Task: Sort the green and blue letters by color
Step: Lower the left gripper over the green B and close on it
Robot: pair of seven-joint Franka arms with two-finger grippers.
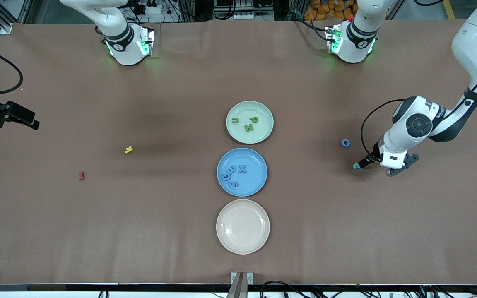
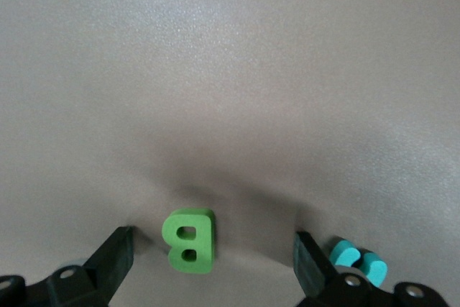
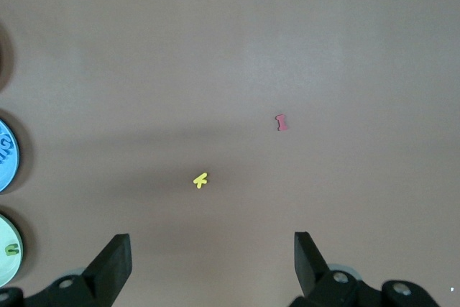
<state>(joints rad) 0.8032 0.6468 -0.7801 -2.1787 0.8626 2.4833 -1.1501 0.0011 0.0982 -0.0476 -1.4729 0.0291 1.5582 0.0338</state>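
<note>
My left gripper's fingers stand level with the green B, one down against the small teal piece, so it is now time to close on the B.
An olive-green B lies flat on the brown table between the open fingers of my left gripper. In the front view that gripper is low at the left arm's end of the table and hides the B. A blue O lies beside it, toward the plates. The green plate holds green letters n, N and P. The blue plate holds blue X, E, c and g. My right gripper is open and empty, high over the right arm's end.
An empty beige plate stands nearest the front camera, in line with the other two. A small yellow letter and a dark red letter lie toward the right arm's end. A small teal piece shows beside one left finger.
</note>
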